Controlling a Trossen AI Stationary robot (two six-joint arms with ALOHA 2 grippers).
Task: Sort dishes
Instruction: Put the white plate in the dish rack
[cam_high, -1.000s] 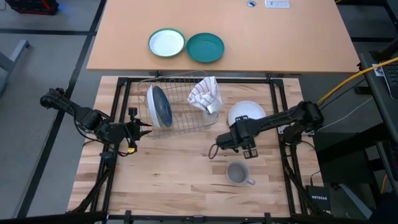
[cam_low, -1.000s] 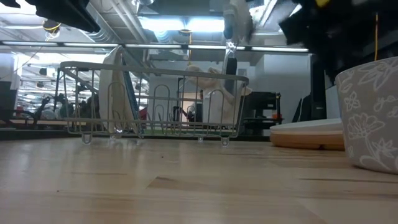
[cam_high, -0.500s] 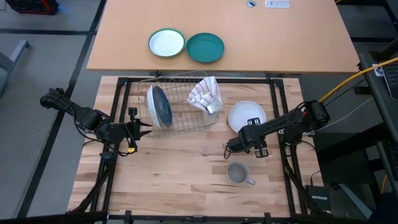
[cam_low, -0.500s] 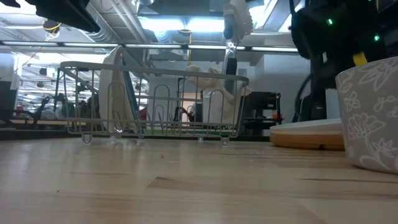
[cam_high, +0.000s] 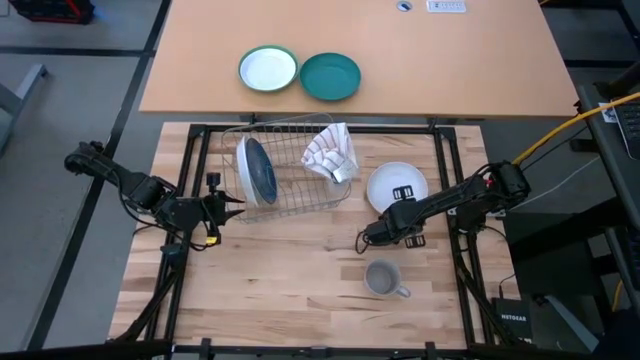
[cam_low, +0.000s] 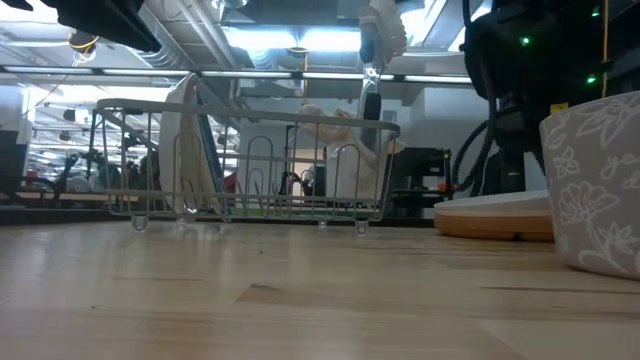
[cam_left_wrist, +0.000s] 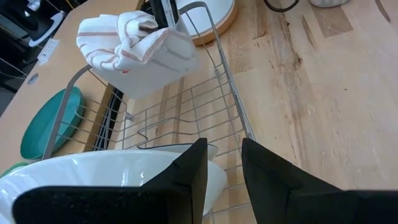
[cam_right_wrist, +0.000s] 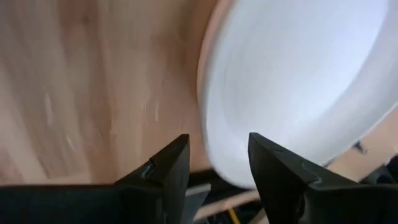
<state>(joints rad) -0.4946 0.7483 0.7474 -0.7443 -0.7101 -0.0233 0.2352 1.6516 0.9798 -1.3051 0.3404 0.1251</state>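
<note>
The right gripper grips the white plate on the tan plate by its rim next, to sort the white plate into the dish rack.
A wire dish rack holds a dark blue plate and a white plate standing on edge. A white plate lies on a tan plate to the rack's right. A grey patterned mug stands upright nearer the table's near edge. My right gripper is open, low over the table at the stack's near-left side; the white plate's rim shows just ahead of its fingers. My left gripper is open and empty at the rack's near-left corner.
A striped towel hangs over the rack's far-right rim. A green-rimmed white plate and a teal plate lie on the far table. Bare wood shows at the near left of the table.
My right gripper has gone toward the table's right edge and down, from the middle of the table to the near-left side of the white-and-tan plate stack, most of it in the first half second. The dishes and my left arm have kept still.
</note>
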